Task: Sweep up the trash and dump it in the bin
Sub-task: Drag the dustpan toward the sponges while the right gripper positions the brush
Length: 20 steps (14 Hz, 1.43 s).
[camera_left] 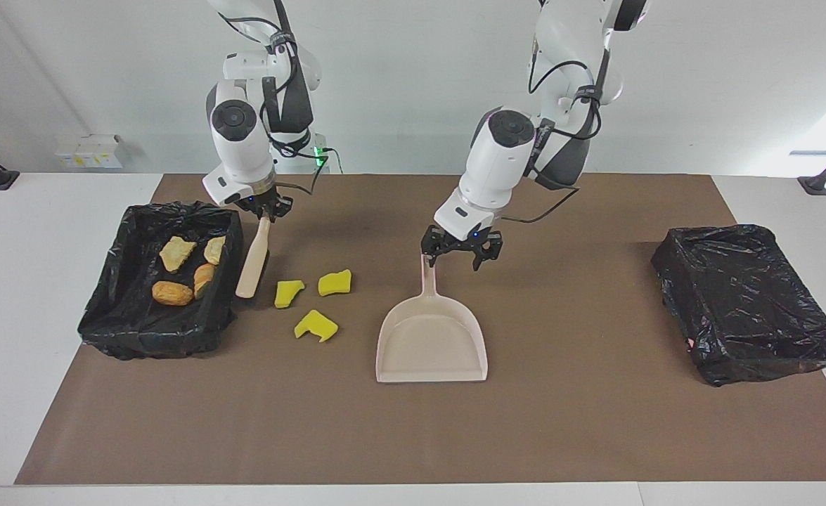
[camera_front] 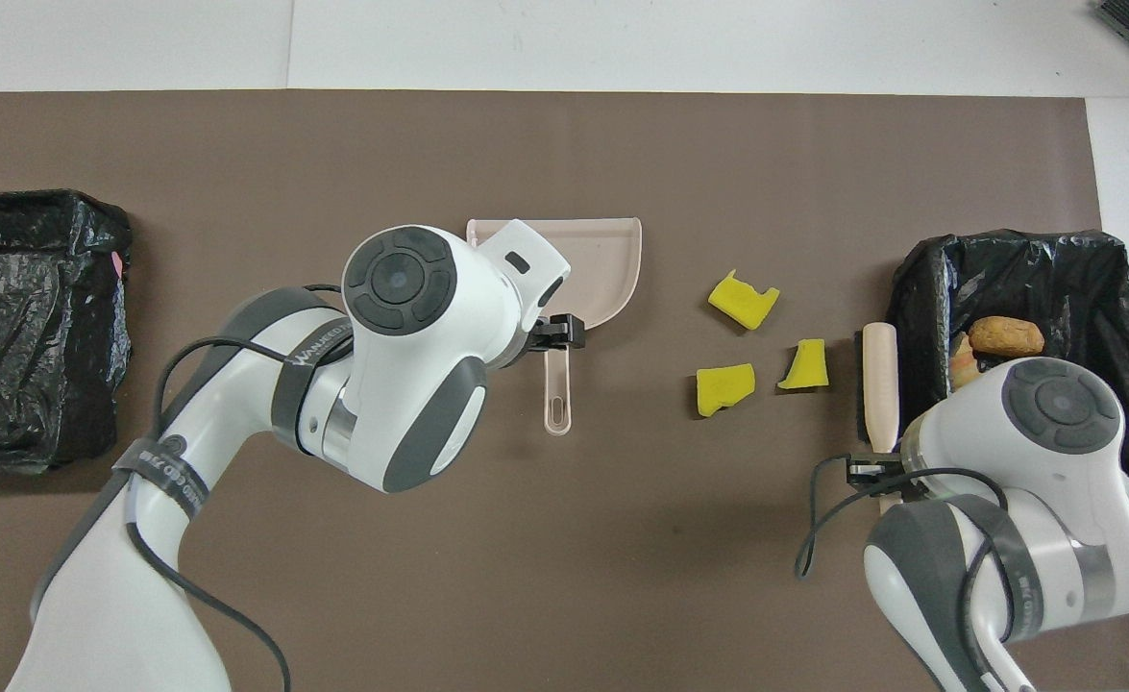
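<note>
The left gripper grabs the beige dustpan by its narrow handle (camera_front: pixel 557 390) next, since the broad pan is wider than the span of the fingers.
Three yellow sponge scraps of trash (camera_left: pixel 288 293) (camera_left: pixel 334 282) (camera_left: pixel 316 325) lie on the brown mat between the beige dustpan (camera_left: pixel 432 348) and a black-lined bin (camera_left: pixel 131 330). That bin holds several tan bread-like chunks (camera_left: pixel 172 293). My right gripper (camera_left: pixel 263 209) is shut on the handle of a beige brush (camera_left: pixel 252 260). The brush hangs tilted, with its head low between the bin and the nearest scrap (camera_front: pixel 804 365). My left gripper (camera_left: pixel 459 258) is open, low over the end of the dustpan handle (camera_left: pixel 427 277). In the overhead view the brush (camera_front: pixel 879 380) lies alongside the bin wall (camera_front: pixel 910 288).
A second black-lined bin (camera_left: pixel 746 302) stands at the left arm's end of the table, with nothing visible in it. The brown mat (camera_left: pixel 413 436) covers most of the white table.
</note>
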Each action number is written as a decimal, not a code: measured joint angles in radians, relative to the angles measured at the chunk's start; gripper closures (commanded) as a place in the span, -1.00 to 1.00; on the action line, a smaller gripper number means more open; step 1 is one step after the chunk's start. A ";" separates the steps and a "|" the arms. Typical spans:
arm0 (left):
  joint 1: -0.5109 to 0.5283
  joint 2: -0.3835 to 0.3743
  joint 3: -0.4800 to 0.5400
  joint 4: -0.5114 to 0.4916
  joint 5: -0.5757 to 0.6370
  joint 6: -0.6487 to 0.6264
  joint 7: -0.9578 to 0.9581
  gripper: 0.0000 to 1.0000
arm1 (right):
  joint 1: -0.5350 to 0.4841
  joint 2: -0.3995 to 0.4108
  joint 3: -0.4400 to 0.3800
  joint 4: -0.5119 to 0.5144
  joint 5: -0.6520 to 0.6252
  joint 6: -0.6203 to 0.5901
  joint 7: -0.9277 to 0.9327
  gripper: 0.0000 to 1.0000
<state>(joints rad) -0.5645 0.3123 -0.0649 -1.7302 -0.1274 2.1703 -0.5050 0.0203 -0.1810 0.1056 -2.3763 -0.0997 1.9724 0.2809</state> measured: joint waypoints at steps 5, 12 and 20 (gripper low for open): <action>-0.047 0.039 0.000 -0.049 -0.042 0.077 -0.005 -1.00 | 0.003 0.048 0.015 -0.003 0.001 0.089 -0.067 1.00; -0.074 0.069 0.011 -0.059 -0.048 0.122 -0.007 0.35 | 0.001 0.052 0.015 0.001 0.028 0.090 -0.150 1.00; -0.061 0.063 0.028 -0.053 -0.049 0.079 -0.006 1.00 | -0.042 0.052 0.006 0.001 0.030 0.060 -0.153 1.00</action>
<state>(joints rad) -0.6255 0.3755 -0.0369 -1.7836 -0.1765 2.2493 -0.5107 -0.0218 -0.1290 0.1115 -2.3748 -0.0694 2.0320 0.1282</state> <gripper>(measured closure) 0.687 0.740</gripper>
